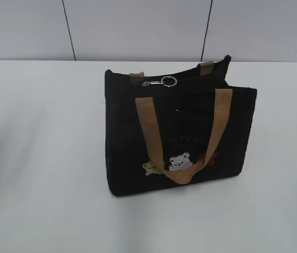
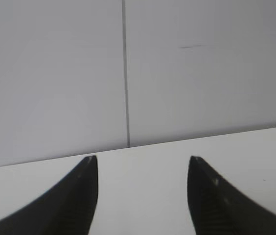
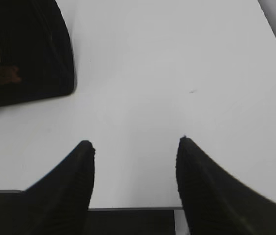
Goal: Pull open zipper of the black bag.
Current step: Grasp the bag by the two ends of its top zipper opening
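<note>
My left gripper pinches the bag's top cloth corner near the zipper pull (image 1: 109,78) next, since the black bag's body (image 1: 182,124) is too wide for the gripper's fingers.
The black bag (image 1: 190,132) stands upright in the middle of the white table, its tan handle hanging down the front over small bear patches. On its top, toward the left end, lies the zipper pull with a silver ring (image 1: 168,81). Neither arm shows in the exterior view. My left gripper (image 2: 143,159) is open over bare table, facing the wall, with nothing between its fingers. My right gripper (image 3: 134,142) is open too, over the table's near edge. A lower corner of the black bag (image 3: 30,54) fills the top left of the right wrist view, apart from the fingers.
The white table (image 1: 43,158) stretches wide on both sides of the bag. A grey panelled wall (image 1: 138,26) closes the back. The table's front edge (image 3: 128,208) runs just under the right gripper.
</note>
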Available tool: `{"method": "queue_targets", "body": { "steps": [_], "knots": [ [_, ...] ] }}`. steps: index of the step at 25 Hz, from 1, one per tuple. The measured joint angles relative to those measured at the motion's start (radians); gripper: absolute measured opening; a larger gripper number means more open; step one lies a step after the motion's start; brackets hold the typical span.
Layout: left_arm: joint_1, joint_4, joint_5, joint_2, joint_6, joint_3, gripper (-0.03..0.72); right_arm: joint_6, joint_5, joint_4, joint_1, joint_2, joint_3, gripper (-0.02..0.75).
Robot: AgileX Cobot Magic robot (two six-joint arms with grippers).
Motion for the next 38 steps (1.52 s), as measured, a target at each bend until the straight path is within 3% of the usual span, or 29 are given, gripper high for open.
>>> {"method": "queue_targets", "body": {
  "steps": [2,5,9,17,33,38],
  "knots": [
    [-0.074,0.034,-0.121,0.129,-0.047,0.000,0.436,0.000,0.000,0.002,0.000,0.029,-0.002,0.410],
    [-0.124,0.123,-0.299,0.305,-0.190,0.000,0.436,0.000,0.001,0.019,0.000,0.099,-0.010,0.410],
    [-0.126,0.420,-0.549,0.514,-0.415,0.000,0.436,-0.031,0.003,0.076,0.000,0.195,-0.053,0.410],
    [-0.122,0.770,-0.634,0.686,-0.474,-0.037,0.436,-0.068,0.013,0.157,0.000,0.332,-0.124,0.410],
    [-0.099,1.025,-0.568,0.809,-0.596,-0.245,0.432,-0.095,0.091,0.165,0.000,0.480,-0.246,0.410],
    [-0.098,1.054,-0.565,0.819,-0.609,-0.260,0.328,-0.098,0.089,0.166,0.000,0.480,-0.246,0.410]
  ]
}}
